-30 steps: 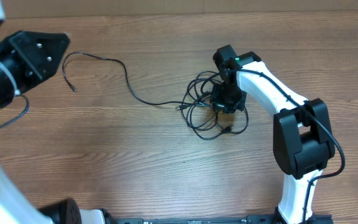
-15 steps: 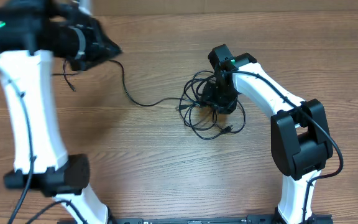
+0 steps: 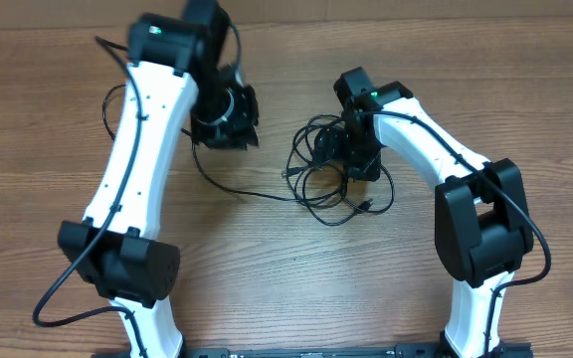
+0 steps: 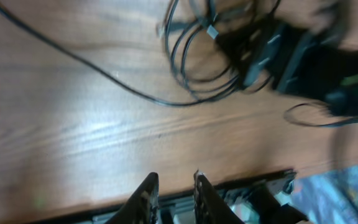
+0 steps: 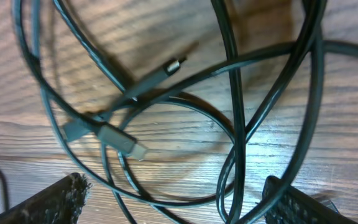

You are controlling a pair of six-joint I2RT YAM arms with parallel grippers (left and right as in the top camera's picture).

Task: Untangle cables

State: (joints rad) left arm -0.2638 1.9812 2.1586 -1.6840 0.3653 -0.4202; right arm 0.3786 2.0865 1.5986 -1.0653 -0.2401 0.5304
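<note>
I will grab the long piece of cable (image 3: 229,185) with my left gripper near where it comes out of the knot. Then I can pull that cable free.
The cables (image 3: 331,184) lie as a knot of black loops at the table's middle. One long strand (image 3: 229,185) runs left from the knot and passes under my left arm. My right gripper (image 3: 358,157) hangs just above the knot. In the right wrist view this gripper (image 5: 182,202) is open wide, with several loops and a silver-tipped plug (image 5: 124,142) lying on the wood between its fingers. My left gripper (image 3: 229,121) hovers left of the knot. Its fingertips (image 4: 153,190) stand a narrow gap apart with nothing between them. The knot (image 4: 197,68) shows at the top of the left wrist view.
The table's front edge (image 4: 241,180) runs just past the left fingertips in the left wrist view. The left arm (image 3: 137,159) stretches over the left half of the table, and the right arm's base (image 3: 480,224) stands at the right.
The left arm has swung in from the far left towards the middle, over the long strand. The right gripper has opened over the knot and let the loops drop.
</note>
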